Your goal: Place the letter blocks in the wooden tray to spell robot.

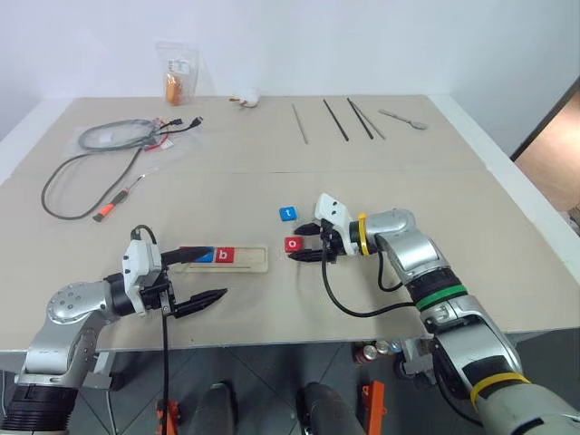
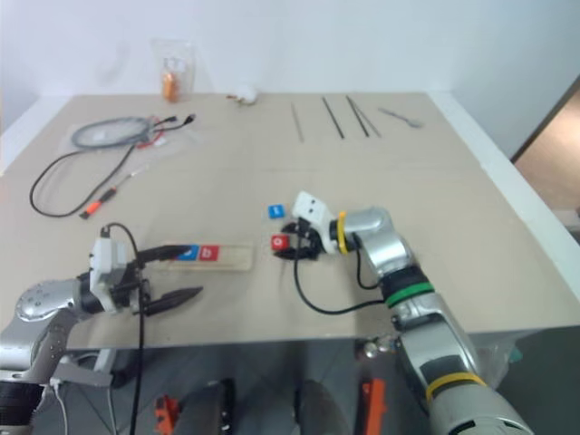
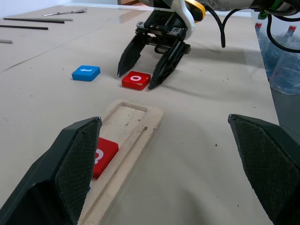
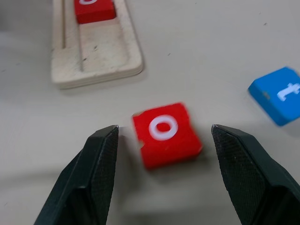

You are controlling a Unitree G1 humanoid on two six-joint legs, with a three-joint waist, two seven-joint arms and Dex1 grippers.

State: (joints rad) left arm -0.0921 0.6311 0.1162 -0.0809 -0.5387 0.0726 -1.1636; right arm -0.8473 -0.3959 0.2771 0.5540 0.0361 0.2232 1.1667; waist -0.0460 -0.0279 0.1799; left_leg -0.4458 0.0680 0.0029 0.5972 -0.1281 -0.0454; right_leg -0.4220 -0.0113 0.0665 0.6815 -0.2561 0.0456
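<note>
Next, my right gripper grabs the square side edges of the red o block, to fill the next spot in robot.
The wooden tray [image 1: 252, 260] lies near the table's front, left of centre. A blue letter block [image 1: 205, 255] and a red "b" block [image 1: 227, 256] sit in its groove. Just off its right end a red "o" block [image 4: 165, 133] lies flat on the table. My right gripper [image 1: 292, 245] is open, one finger on each side of that block and neither touching it. A blue "t" block [image 1: 287, 214] lies a little farther back. My left gripper [image 1: 217, 272] is open and holds nothing. Its upper finger reaches over the tray's left part and hides what lies there.
Far left on the table lie a grey cable coil [image 1: 113, 136], a black cable and a small red-handled screwdriver [image 1: 118, 199]. A clear bag [image 1: 178, 77], thin rods [image 1: 335, 118] and a spoon [image 1: 405, 118] are along the back. The table's front edge runs beneath both arms.
</note>
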